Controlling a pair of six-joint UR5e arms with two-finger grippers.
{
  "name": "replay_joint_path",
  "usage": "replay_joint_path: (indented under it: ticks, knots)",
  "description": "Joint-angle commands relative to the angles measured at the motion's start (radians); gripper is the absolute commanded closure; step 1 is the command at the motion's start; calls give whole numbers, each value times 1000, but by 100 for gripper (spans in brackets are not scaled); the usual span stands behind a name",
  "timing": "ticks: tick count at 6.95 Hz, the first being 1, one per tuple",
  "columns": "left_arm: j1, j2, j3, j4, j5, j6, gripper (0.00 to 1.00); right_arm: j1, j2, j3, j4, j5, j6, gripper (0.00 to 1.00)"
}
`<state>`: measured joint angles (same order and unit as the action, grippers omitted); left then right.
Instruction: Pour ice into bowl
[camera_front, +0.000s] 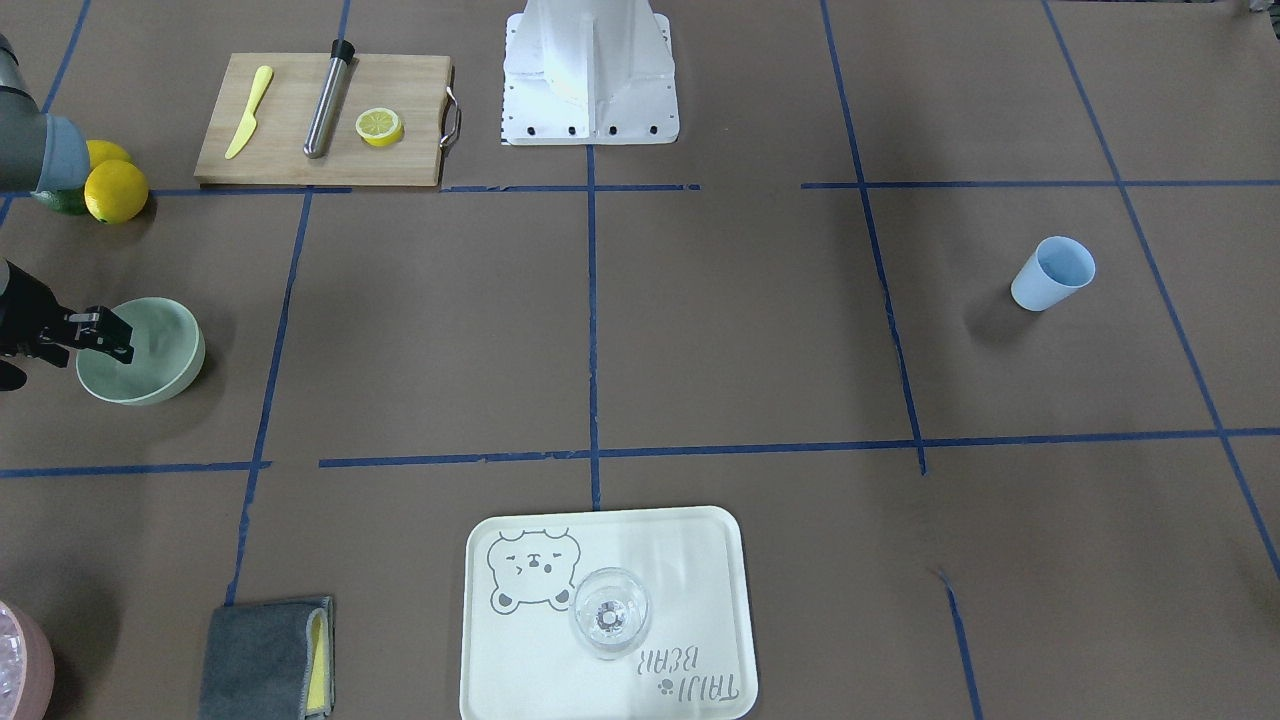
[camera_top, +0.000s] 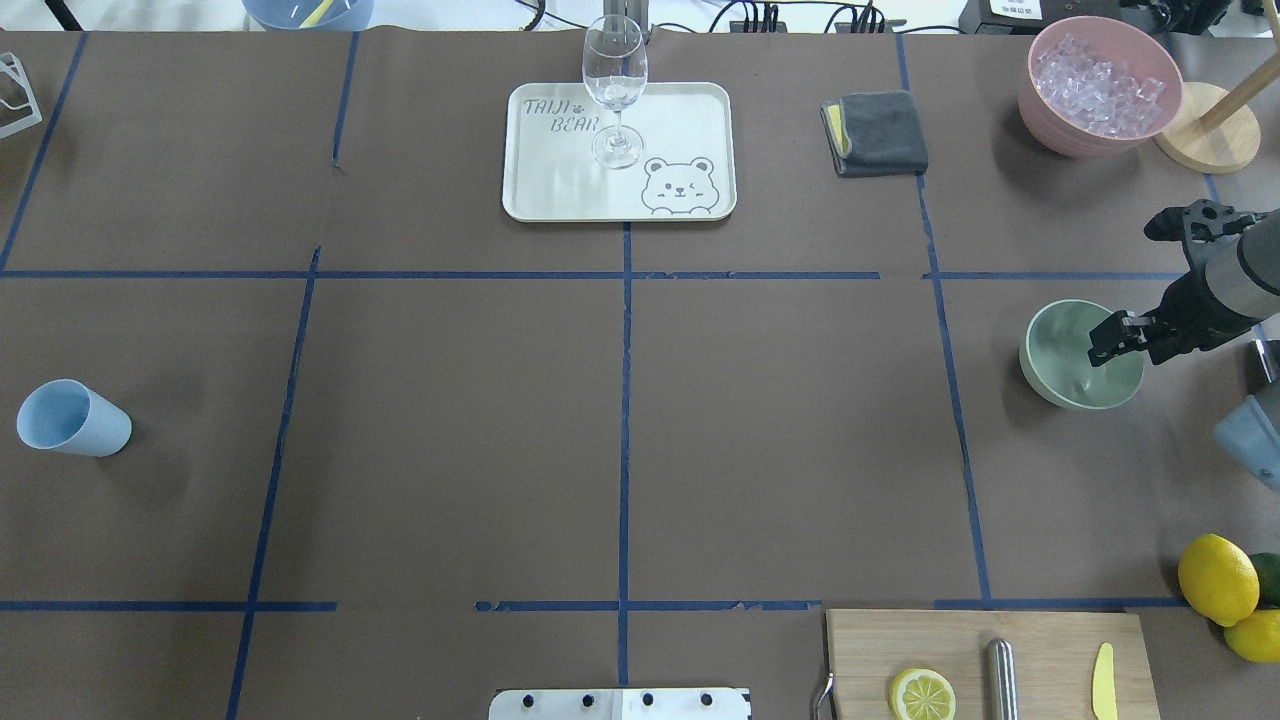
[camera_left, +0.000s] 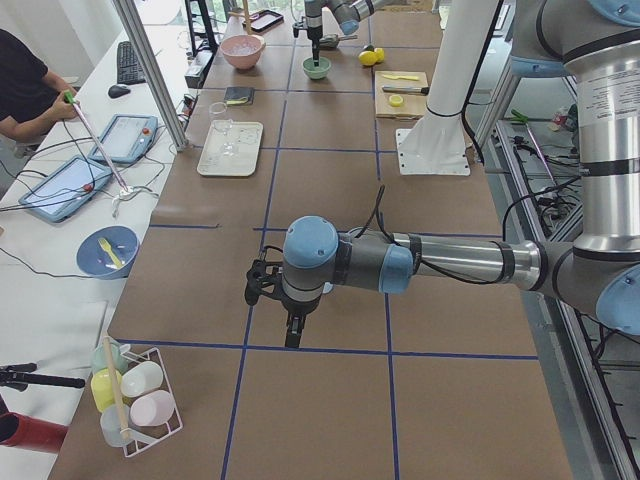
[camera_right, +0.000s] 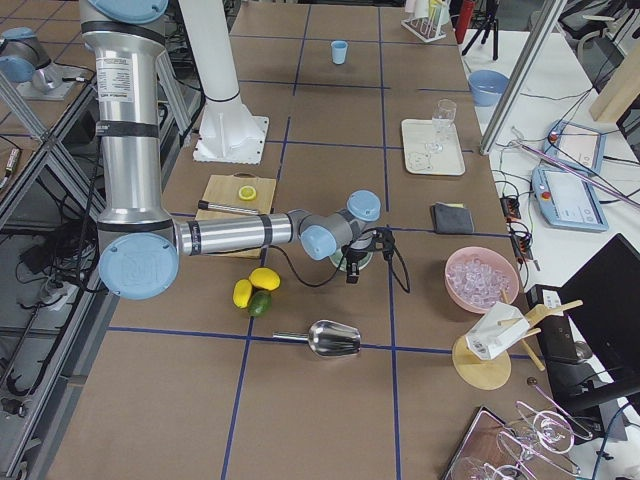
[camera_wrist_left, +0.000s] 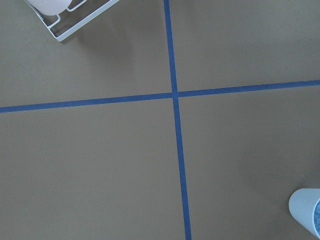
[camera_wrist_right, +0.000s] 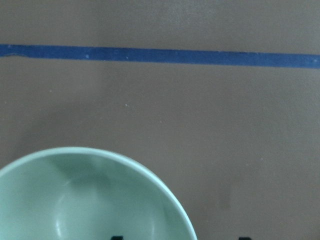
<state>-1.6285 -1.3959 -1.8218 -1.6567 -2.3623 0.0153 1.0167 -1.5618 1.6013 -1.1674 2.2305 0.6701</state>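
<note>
The bowl (camera_front: 146, 355) is too wide for the fingers to span, so the right gripper should next pinch the bowl by its thin rim (camera_front: 116, 314).
The pale mint-green bowl (camera_top: 1060, 350) stands on the table's right side; it also shows in the front view (camera_front: 165, 350) and the right wrist view (camera_wrist_right: 75, 200), and nothing lies in it. My right gripper (camera_top: 1106, 340) is open, and its fingers straddle the bowl's right rim; it also shows in the front view (camera_front: 112, 336). The ice (camera_top: 1095, 80) fills a pink container (camera_top: 1040, 100) at the far right corner. My left gripper (camera_left: 291, 338) points down over bare table near the light blue cup (camera_top: 70, 420). I cannot tell whether it is open.
A metal scoop (camera_right: 335, 340) lies on the table near the right end. A tray (camera_top: 690, 120) holds a wine glass (camera_top: 614, 80). A grey cloth (camera_top: 880, 132), a cutting board (camera_top: 1050, 650), and lemons (camera_top: 1215, 578) lie around.
</note>
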Motion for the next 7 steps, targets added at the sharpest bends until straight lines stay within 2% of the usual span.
replay_joint_path:
  ticks: [1, 2, 4, 5, 7]
  knots:
    - [-1, 0, -1, 0, 0, -2, 0, -1, -1, -4, 0, -2, 5, 76]
    - [-1, 0, -7, 0, 0, -2, 0, -4, 0, -4, 0, 0, 5, 100]
    - [-1, 2, -11, 0, 0, 0, 0, -3, 0, 5, 0, 3, 8, 100]
    - [-2, 3, -16, 0, -2, 0, 0, -3, 3, 52, -3, 15, 37, 100]
    - [-5, 3, -37, -2, -5, 0, 0, -4, 25, 170, -11, 17, 235, 100]
